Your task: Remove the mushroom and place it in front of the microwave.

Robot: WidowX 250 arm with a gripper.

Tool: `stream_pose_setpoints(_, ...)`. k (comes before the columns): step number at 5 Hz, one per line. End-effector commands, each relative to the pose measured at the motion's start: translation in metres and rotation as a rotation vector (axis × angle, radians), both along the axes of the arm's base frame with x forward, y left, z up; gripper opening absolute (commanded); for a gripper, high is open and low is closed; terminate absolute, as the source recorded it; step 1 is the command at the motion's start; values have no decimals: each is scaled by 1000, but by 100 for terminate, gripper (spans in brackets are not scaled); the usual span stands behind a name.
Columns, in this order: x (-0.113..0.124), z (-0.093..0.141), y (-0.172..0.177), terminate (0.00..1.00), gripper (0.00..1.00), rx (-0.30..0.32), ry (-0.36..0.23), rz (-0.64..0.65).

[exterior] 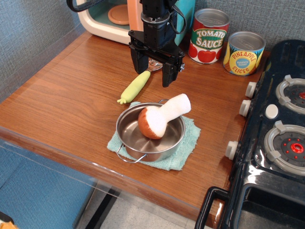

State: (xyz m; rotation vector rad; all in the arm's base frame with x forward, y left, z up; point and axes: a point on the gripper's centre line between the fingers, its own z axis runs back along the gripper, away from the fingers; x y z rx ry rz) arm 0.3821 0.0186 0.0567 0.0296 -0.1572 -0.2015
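My gripper grabs the mushroom by its white stem (177, 106) next, to remove it and place it in front of the microwave (102, 21).
The mushroom (159, 117) lies tilted in the steel pot (128, 130), its reddish-brown cap down inside and its white stem resting over the far right rim. The pot stands on a teal cloth (188, 145). My gripper (152, 71) is open and empty, hanging above the wooden counter just behind the pot, apart from the mushroom. The microwave (102, 21) stands at the back left, cream with a teal front, partly hidden by my arm and cut off by the top edge.
A spoon with a yellow-green handle (134, 87) lies left of the gripper. A tomato sauce can (208, 36) and a pineapple can (243, 53) stand at the back. The black toy stove (274, 138) fills the right side. The counter's front edge runs diagonally at lower left.
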Motion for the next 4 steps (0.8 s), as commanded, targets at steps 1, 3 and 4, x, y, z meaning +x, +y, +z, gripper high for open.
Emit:
stream_pose_setpoints(1, 0, 0, 0, 0, 100, 0, 0, 0)
stream_pose_setpoints(3, 10, 19, -17, 0, 100, -21, -45, -48)
stream_pose_setpoints(4, 8, 35, -18, 0, 100, -54, -90, -60)
